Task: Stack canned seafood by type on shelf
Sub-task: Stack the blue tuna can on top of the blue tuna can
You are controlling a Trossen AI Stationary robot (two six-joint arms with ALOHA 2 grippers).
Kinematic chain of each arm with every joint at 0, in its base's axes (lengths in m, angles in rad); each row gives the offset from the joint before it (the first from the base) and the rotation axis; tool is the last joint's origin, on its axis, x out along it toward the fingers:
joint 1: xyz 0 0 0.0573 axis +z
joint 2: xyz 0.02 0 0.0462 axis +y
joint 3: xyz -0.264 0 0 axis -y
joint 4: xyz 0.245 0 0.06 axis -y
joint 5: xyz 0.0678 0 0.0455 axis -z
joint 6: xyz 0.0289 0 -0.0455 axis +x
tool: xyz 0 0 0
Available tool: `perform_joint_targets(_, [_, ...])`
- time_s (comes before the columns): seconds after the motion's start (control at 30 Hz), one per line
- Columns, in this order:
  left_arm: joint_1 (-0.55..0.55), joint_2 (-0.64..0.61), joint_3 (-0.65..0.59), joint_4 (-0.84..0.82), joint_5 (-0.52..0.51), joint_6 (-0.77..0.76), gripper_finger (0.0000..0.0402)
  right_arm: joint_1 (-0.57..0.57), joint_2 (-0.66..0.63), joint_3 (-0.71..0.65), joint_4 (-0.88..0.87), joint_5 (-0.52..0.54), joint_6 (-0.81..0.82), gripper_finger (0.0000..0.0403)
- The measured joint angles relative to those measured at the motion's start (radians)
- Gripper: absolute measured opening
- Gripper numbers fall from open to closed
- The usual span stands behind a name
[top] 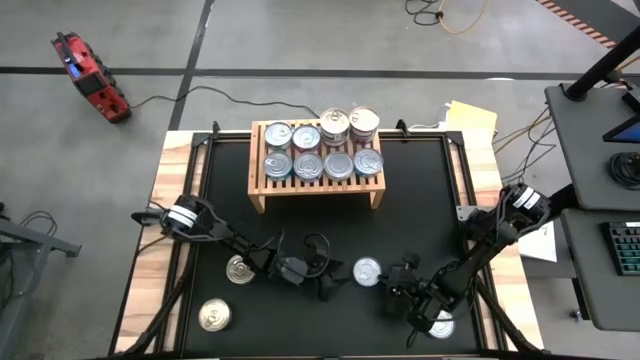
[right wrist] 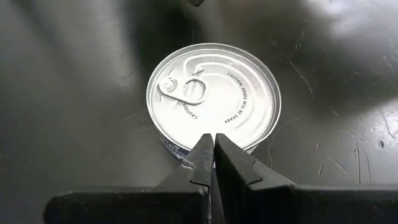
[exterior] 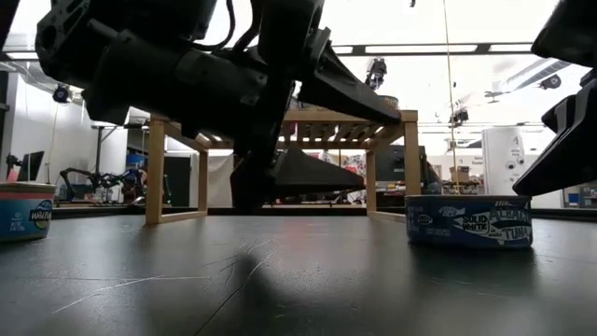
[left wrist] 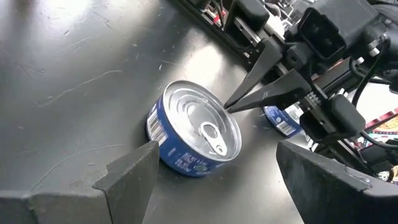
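Note:
The left gripper grips the blue tin by its lid and bottom rims next, to stack the tin on the shelf.
A flat tin of canned seafood (top: 367, 271) with a silver pull-tab lid and blue label stands upright on the black mat (top: 420, 200). My left gripper (top: 338, 276) is open just to its left, low and nearly level. Its two fingers (left wrist: 127, 174) stand short of the tin (left wrist: 194, 134), on either side of it, without touching. My right gripper (right wrist: 215, 138) is shut, slanting down from the table's right, its tips at the tin's rim (left wrist: 229, 107). The wooden shelf (top: 258, 160) at the far middle bears several tins, with taller stacks (top: 349, 124) at its far right. My right gripper's shut fingertips (right wrist: 205, 149) lie at the edge of the lid (right wrist: 213, 93), on the side toward the table's right. They slant down from that side. Whether they touch the rim I cannot tell. The tin stands flat on the mat.
Loose tins lie on the mat at the near left (top: 240, 268), (top: 214, 316) and at the near right under my right arm (top: 440, 325). In the low view blue-labelled tins show at the right (exterior: 469, 221) and at the left edge (exterior: 23, 210).

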Motion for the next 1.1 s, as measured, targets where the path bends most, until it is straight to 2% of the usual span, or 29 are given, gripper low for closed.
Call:
perform_joint_targets(0.27, [0.0,0.001,0.0,-0.004,0.002,0.001,0.0309,0.031,0.001,-0.004,-0.005,-0.037,0.022,0.0009])
perform_joint_targets(0.53, [0.0,0.001,0.055,-0.002,0.004,0.059,0.0309,0.033,0.001,-0.006,-0.003,-0.022,0.021,0.0009])
perform_joint_targets(0.73, [0.002,0.005,0.118,-0.132,-0.013,0.013,0.0309,0.033,0.001,-0.006,-0.002,-0.014,0.02,0.0009])
perform_joint_targets(1.1, [0.035,0.122,0.234,-0.157,0.019,-0.053,0.0309,0.033,0.001,-0.006,-0.001,-0.007,0.022,0.0009])
